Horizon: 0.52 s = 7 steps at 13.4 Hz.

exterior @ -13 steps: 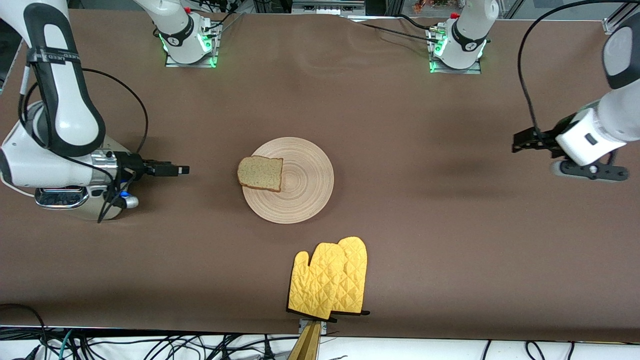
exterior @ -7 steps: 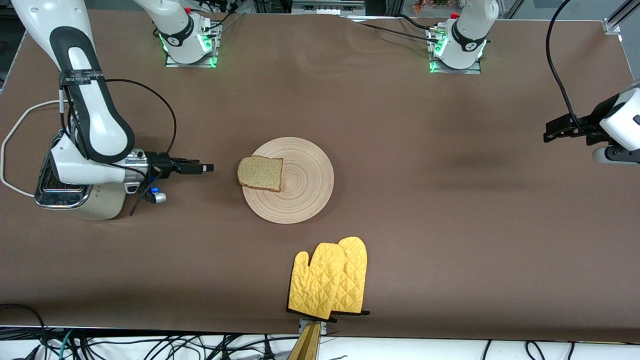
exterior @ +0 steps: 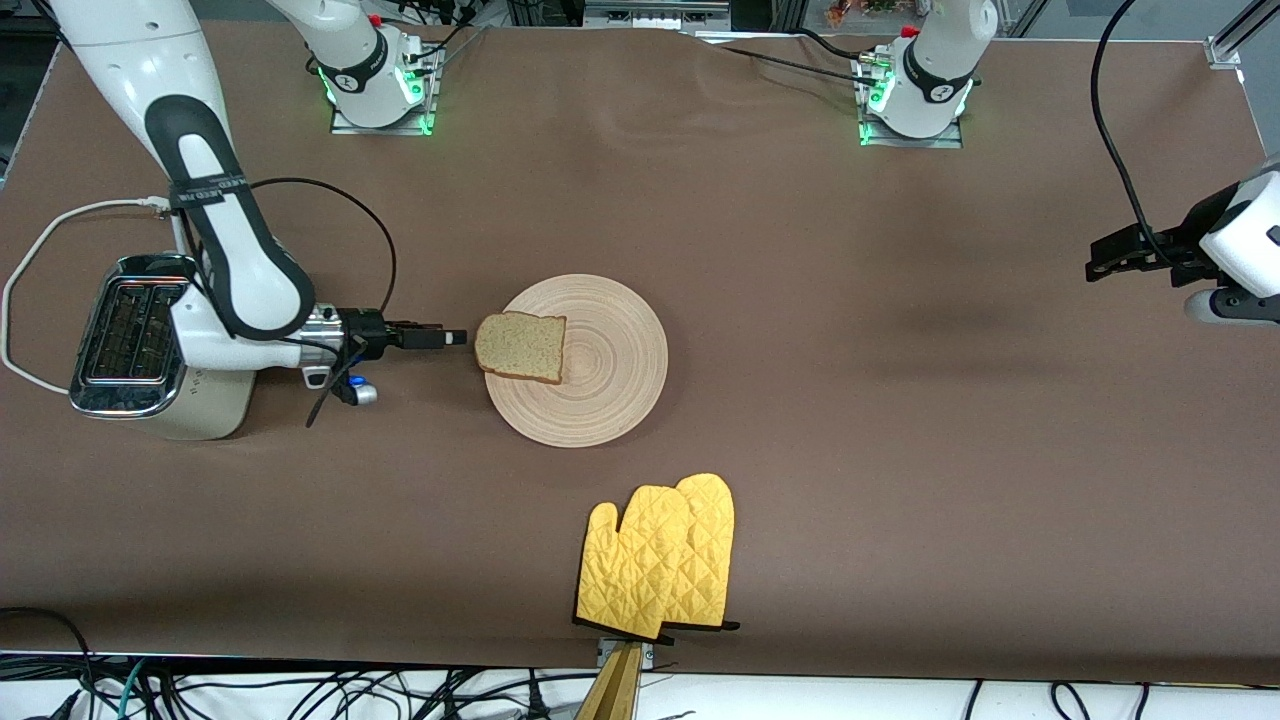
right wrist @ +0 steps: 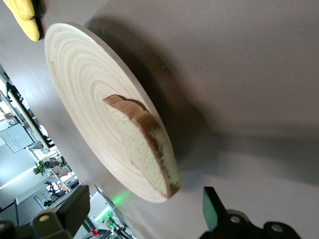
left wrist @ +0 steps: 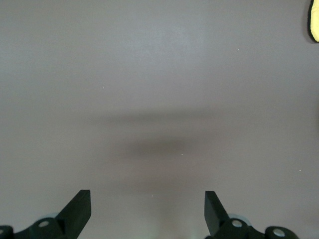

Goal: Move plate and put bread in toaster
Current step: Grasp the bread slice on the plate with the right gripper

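Observation:
My right gripper's fingers are still short of the bread's crust [exterior: 482,342] [right wrist: 167,177]. It isn't time to close yet: my right gripper needs to first move toward the bread's crust.
The bread [exterior: 521,346] lies on the plate [exterior: 610,370], on the rim toward the right arm's end, slightly overhanging it. My right gripper [exterior: 452,338] is low over the table, turned sideways, open and empty, its fingertips just short of the bread's crust. In the right wrist view the bread [right wrist: 144,144] and plate [right wrist: 84,89] lie just ahead of the open gripper [right wrist: 145,199]. The toaster [exterior: 125,335] stands at the right arm's end of the table, its slots uncovered. My left gripper [exterior: 1105,258] waits open and empty above bare cloth at the left arm's end; it also shows in the left wrist view [left wrist: 147,209].
A pair of yellow oven mitts [exterior: 660,560] lies near the table's front edge, nearer the camera than the plate. The toaster's white cord [exterior: 30,270] loops on the table beside it. The right forearm passes over the toaster's side.
My right gripper has moved from over the toaster toward the bread, uncovering the toaster. My left arm drew back toward its end of the table, then stayed.

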Motion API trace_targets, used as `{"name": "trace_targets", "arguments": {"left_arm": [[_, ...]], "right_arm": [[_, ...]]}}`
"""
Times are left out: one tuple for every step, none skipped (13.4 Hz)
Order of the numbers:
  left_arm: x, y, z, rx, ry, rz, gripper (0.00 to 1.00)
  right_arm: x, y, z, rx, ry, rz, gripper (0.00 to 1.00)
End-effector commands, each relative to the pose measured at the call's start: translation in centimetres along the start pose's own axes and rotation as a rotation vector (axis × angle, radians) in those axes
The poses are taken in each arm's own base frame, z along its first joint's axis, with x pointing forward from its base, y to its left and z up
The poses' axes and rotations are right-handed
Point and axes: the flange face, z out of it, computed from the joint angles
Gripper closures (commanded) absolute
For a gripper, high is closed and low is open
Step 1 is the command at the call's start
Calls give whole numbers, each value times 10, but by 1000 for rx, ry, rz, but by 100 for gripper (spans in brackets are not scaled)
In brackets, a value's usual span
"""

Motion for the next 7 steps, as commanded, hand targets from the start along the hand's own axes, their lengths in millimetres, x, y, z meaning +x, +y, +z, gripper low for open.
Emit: {"name": "trace_targets", "arguments": {"left_arm": [[-3,0,0,-20,-4,-11,0],[-3,0,2,-22,-7,-10,0],[-3,0,3,-22,-9,-10,0],[-3,1,5,-22,-12,-10,0],[-3,0,5,-22,-12,-12,0],[-2,1,5,-24,-13,-10,0],[-2,1,6,-31,-14,-11,0]], "right_arm": [[0,3,21,27,23,-26,0],[-1,1,29,30,19,-25,0],[0,2,30,26,24,-24,0],[-1,0,32,22,25,-29,0],[0,1,35,19,23,-27,0],[0,2,36,16,26,-27,0],[0,1,38,16,28,-27,0]]}}
